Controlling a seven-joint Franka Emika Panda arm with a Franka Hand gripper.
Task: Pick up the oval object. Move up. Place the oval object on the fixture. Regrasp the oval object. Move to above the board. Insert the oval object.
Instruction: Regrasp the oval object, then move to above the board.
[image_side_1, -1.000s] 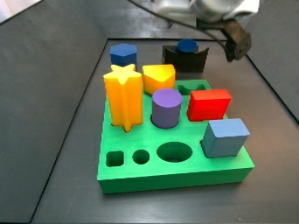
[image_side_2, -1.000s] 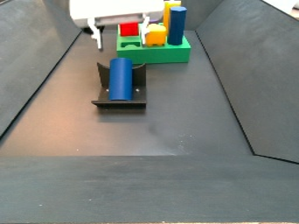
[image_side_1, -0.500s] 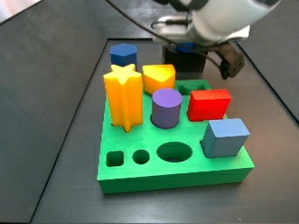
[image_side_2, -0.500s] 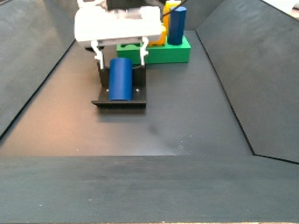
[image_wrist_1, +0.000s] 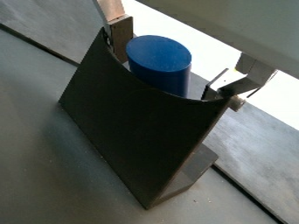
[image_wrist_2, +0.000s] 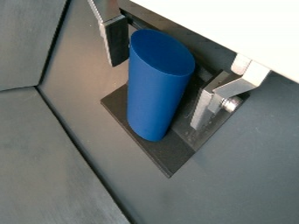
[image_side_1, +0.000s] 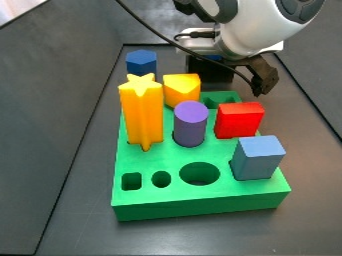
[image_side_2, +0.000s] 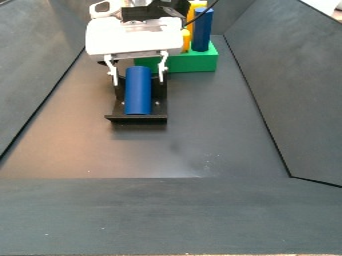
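Note:
The gripper grabs the oval object by its exposed end (image_wrist_1: 159, 54) next, to insert the oval object into the green board.
The oval object (image_side_2: 138, 88), a smooth deep blue peg, lies in the notch of the dark fixture (image_side_2: 136, 115). Both wrist views show it close up (image_wrist_1: 158, 59) (image_wrist_2: 158, 83), resting on the fixture (image_wrist_1: 128, 122) (image_wrist_2: 149, 150). My gripper (image_side_2: 135, 73) is low over the fixture and open, with one finger (image_wrist_2: 114, 39) on each side of the peg and small gaps showing. In a side view the gripper (image_side_1: 235, 85) hides the peg and the fixture behind the green board (image_side_1: 201, 202).
The board also shows in a side view (image_side_2: 195, 62). It holds a yellow star (image_side_1: 140, 110), a purple cylinder (image_side_1: 190, 122), a red cube (image_side_1: 241, 120) and a light blue cube (image_side_1: 257, 157). An oval hole (image_side_1: 201, 173) is open at its front. Dark sloping walls flank the floor.
The gripper has come down from above and behind the fixture and now straddles the blue peg. The peg and fixture have not moved.

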